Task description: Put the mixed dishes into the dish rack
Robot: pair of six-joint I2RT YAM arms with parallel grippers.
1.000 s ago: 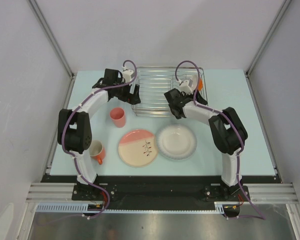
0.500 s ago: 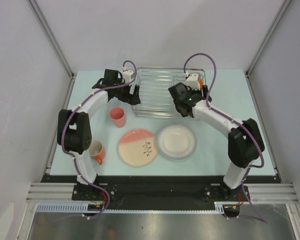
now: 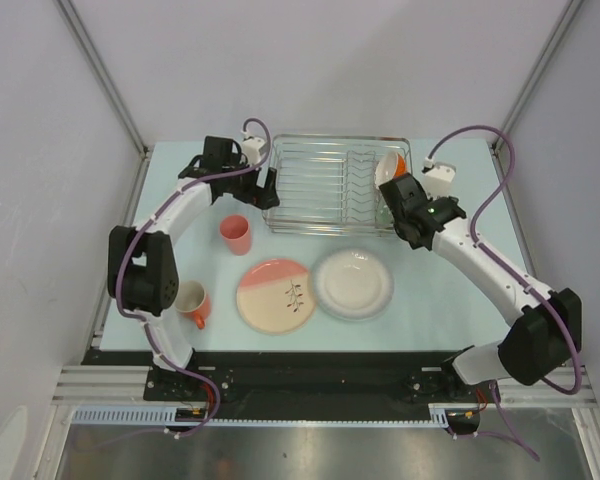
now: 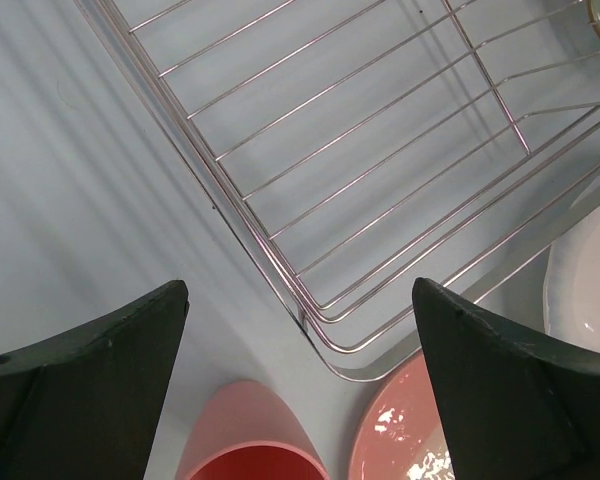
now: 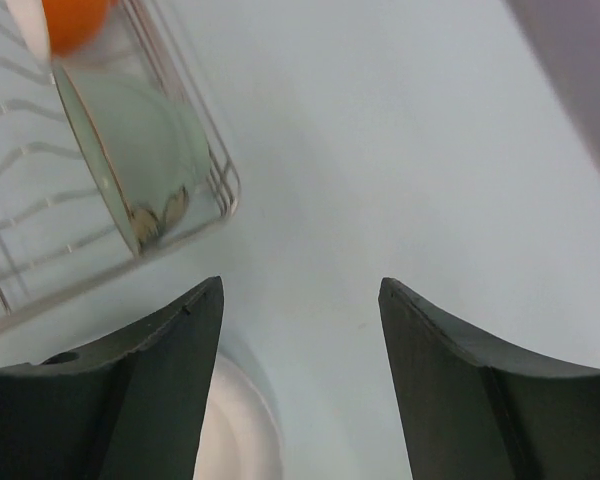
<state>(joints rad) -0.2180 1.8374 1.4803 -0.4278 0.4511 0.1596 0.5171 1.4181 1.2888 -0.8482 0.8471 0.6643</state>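
Observation:
The right gripper picks up the white plate [image 3: 352, 283] by its rim away from the pink-and-cream plate next, and the opposite rim stays free to slot into the rack.
The silvery dish rack [image 3: 320, 185] stands at the back middle. At its right end a small green bowl [image 5: 130, 160] stands on edge beside a bowl that is cream inside and orange outside [image 3: 390, 166]. My right gripper [image 3: 400, 197] hangs open and empty by that end [image 5: 300, 285]. My left gripper [image 3: 265, 195] is open and empty over the rack's left front corner [image 4: 300, 290]. The salmon-pink tumbler [image 3: 236, 234], the orange mug [image 3: 193, 300], the pink-and-cream plate [image 3: 275, 295] and the white plate [image 3: 352, 283] sit on the table.
The pale blue table [image 3: 460, 260] is walled by grey panels on the left, back and right. In the left wrist view the tumbler [image 4: 245, 445] and the pink plate [image 4: 400, 435] lie just below my fingers, by the rack's corner wire [image 4: 310, 320].
My right arm has swung from the rack's front middle to its right end, and the orange-and-cream bowl now shows but for its lower part, behind the gripper. The left arm has barely moved.

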